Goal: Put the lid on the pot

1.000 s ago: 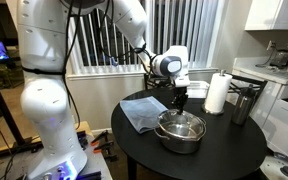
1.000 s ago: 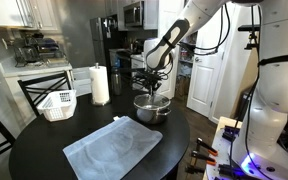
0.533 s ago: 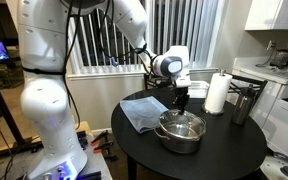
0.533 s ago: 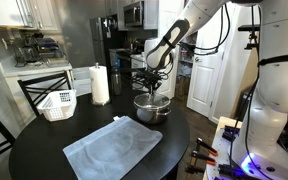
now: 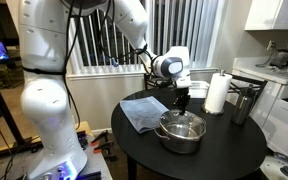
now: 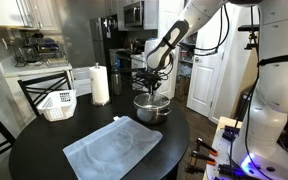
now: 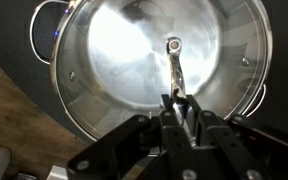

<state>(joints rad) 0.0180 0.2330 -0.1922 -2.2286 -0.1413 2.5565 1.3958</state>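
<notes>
My gripper opens now, since the glass lid's edge lies level all around the pot's rim (image 5: 180,138) (image 7: 55,65) and the lid would remain seated if released.
The shiny steel pot (image 5: 182,140) stands on the round black table (image 5: 224,150); it shows in both exterior views (image 6: 152,112). The glass lid (image 5: 181,125) lies on or just at the pot's rim. In the wrist view the lid (image 7: 124,60) covers the pot's mouth, with the pot's side handles (image 7: 42,30) showing at the edges. My gripper (image 7: 180,100) hangs straight above the pot and is shut on the lid's central metal handle (image 7: 173,55). The gripper also shows in both exterior views (image 5: 180,102) (image 6: 151,88).
A blue-grey cloth (image 5: 139,112) (image 6: 114,148) lies on the table beside the pot. A paper towel roll (image 5: 217,94) (image 6: 100,85) and a tall dark metal cylinder (image 5: 244,103) stand near the table's edge. A white basket (image 6: 57,104) sits on the table.
</notes>
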